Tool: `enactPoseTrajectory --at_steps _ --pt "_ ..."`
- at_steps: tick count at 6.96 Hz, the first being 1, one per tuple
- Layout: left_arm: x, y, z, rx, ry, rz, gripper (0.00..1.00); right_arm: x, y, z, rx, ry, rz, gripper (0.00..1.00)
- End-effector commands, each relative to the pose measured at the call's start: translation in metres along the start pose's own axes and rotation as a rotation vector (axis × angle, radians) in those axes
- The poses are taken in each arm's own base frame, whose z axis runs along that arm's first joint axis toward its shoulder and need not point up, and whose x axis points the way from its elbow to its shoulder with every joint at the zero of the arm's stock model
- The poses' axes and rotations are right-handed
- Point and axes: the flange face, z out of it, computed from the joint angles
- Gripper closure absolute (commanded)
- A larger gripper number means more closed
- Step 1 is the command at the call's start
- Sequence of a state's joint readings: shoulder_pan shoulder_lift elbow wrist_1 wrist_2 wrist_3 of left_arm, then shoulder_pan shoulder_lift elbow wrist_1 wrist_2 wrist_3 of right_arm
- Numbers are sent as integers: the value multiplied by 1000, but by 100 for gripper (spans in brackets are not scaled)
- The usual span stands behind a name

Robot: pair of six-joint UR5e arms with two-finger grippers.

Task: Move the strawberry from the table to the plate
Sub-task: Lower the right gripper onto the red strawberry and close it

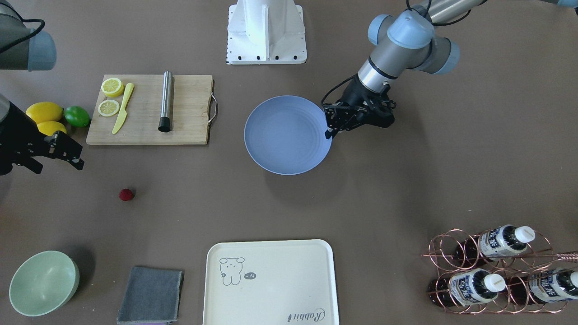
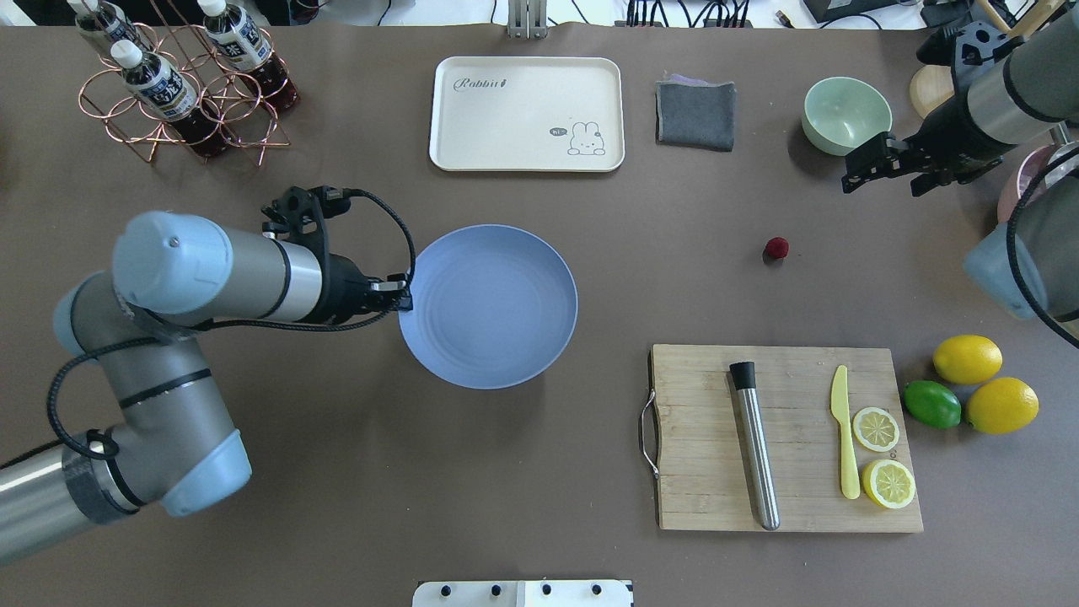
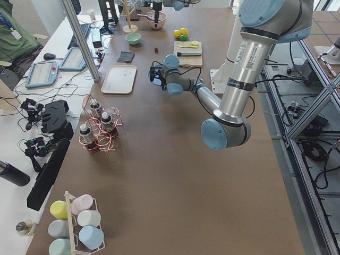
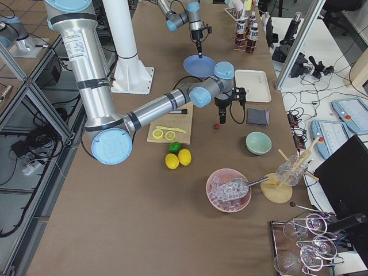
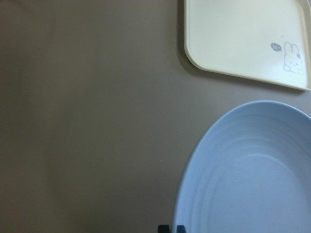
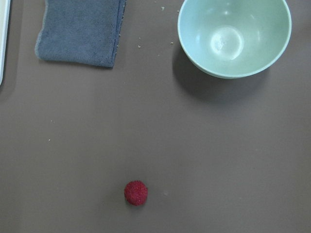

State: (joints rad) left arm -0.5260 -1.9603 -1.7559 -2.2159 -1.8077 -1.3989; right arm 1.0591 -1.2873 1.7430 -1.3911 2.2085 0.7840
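Note:
The robot's right gripper should next take hold of the strawberry by its round body (image 1: 125, 194), so that the strawberry can go onto the plate (image 1: 287, 134).
The strawberry (image 1: 126, 194) (image 2: 776, 248), small and dark red, lies alone on the brown table (image 1: 384, 189). It shows low in the right wrist view (image 6: 136, 192). My right gripper (image 1: 58, 168) (image 2: 881, 190) hovers open and empty, off to the side of the berry, between it and the green bowl. The blue-lavender plate (image 1: 287, 134) (image 2: 489, 305) (image 5: 252, 179) is held empty above mid-table. At the plate's rim, on the side away from the strawberry, my left gripper (image 1: 329, 132) (image 2: 405, 300) is shut on it.
A wooden cutting board (image 2: 788, 438) holds a yellow knife, two lemon halves and a steel rod. Two lemons and a lime (image 2: 931, 403) lie beside it. A green bowl (image 2: 846, 115), grey cloth (image 2: 695, 115), cream tray (image 2: 526, 113) and bottle rack (image 2: 181, 88) line the far side.

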Motion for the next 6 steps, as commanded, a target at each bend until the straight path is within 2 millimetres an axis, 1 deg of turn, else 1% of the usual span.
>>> enactPoseTrajectory --at_steps 1,2,3,4,5,6 --pt "35 52 44 37 -5 11 100 -23 -26 40 -32 32 6 0" --pt "36 61 51 53 -14 0 100 -23 -25 52 -20 13 10 0" --pt "34 66 56 55 -23 -6 100 -22 -22 74 -14 -2 13 0" --pt "29 65 60 55 -34 -5 100 -28 -17 86 -10 6 5 0" --pt "24 60 62 63 -45 -5 100 -31 -14 90 -11 11 7 0" --pt "21 51 60 75 -50 -8 36 -31 -13 92 -14 12 8 0"
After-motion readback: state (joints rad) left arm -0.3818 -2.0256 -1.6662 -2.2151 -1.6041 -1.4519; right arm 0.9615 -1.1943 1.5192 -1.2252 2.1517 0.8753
